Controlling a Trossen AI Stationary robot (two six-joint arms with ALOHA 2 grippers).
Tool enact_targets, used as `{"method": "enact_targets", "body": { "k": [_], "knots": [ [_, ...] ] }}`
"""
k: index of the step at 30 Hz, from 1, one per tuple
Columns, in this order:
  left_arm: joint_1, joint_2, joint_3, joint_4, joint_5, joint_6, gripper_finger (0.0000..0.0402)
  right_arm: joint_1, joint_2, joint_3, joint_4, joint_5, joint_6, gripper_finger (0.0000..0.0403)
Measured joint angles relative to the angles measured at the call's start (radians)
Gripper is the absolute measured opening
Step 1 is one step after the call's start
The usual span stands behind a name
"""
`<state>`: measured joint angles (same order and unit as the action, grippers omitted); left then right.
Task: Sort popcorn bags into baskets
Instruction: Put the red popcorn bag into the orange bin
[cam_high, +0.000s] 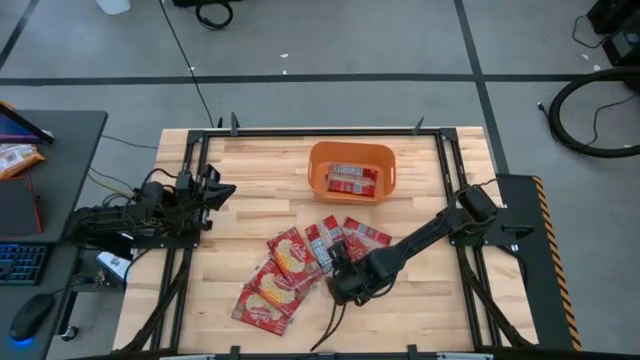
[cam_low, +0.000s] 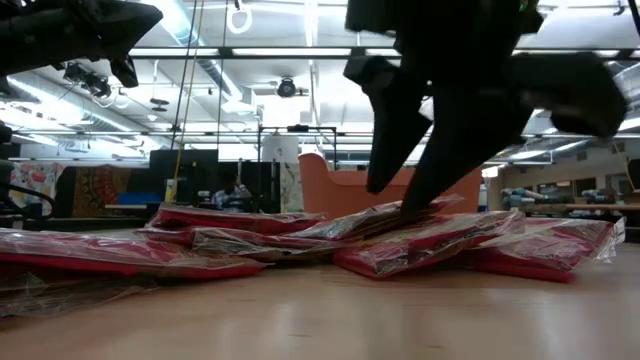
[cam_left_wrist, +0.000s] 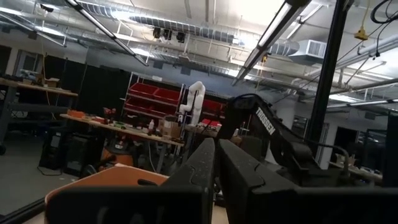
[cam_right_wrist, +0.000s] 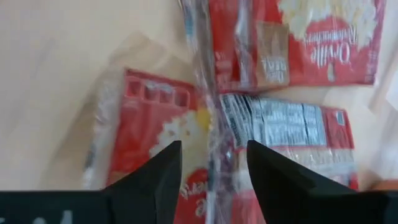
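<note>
My right gripper will next grab the popcorn bag by its clear plastic seam to sort the bag into the orange basket.
Several red popcorn bags (cam_high: 290, 270) lie flat and overlapping on the wooden table, near its front middle. More popcorn bags (cam_high: 352, 180) lie in the orange basket (cam_high: 318, 165) at the far middle. My right gripper (cam_high: 338, 268) is open and points down over the pile. In the right wrist view (cam_right_wrist: 213, 155) its fingers stand on either side of a bag's clear plastic seam (cam_right_wrist: 208, 118). My left gripper (cam_high: 218, 192) is shut and empty, waiting level at the table's left side. My right gripper comes at the pile from above, slanting from the table's right. In the low view its lower fingertip (cam_low: 413, 205) reaches the top of a bag (cam_low: 380, 218) that lies flat on the others. I cannot tell whether it touches.
The black frame rails (cam_high: 190, 250) run along the table's sides. A side desk at the left holds an orange-and-white snack bag (cam_high: 15, 158), a keyboard (cam_high: 20, 262) and a mouse (cam_high: 28, 318). Bare wood lies between the pile and the basket.
</note>
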<state>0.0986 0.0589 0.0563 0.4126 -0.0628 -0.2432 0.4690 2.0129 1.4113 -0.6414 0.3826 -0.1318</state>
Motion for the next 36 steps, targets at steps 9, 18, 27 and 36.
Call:
{"method": "enact_targets", "body": {
  "k": [9,18,27,36],
  "knots": [
    [0.000,0.003,0.000,0.000,0.000,0.001,0.0025,-0.038,0.016,0.000,-0.063,0.062,-0.002,0.0146],
    [0.000,0.006,0.000,0.003,0.000,0.000,0.0025,-0.071,0.016,0.000,-0.072,-0.018,-0.002,0.0021],
    [0.000,0.006,0.000,0.003,0.000,0.002,0.0025,-0.063,-0.041,0.127,-0.278,0.077,-0.026,0.0007],
    [0.000,0.006,0.000,0.002,0.000,0.000,0.0025,-0.083,-0.194,0.214,-0.502,0.272,-0.002,0.0005]
  ]
}}
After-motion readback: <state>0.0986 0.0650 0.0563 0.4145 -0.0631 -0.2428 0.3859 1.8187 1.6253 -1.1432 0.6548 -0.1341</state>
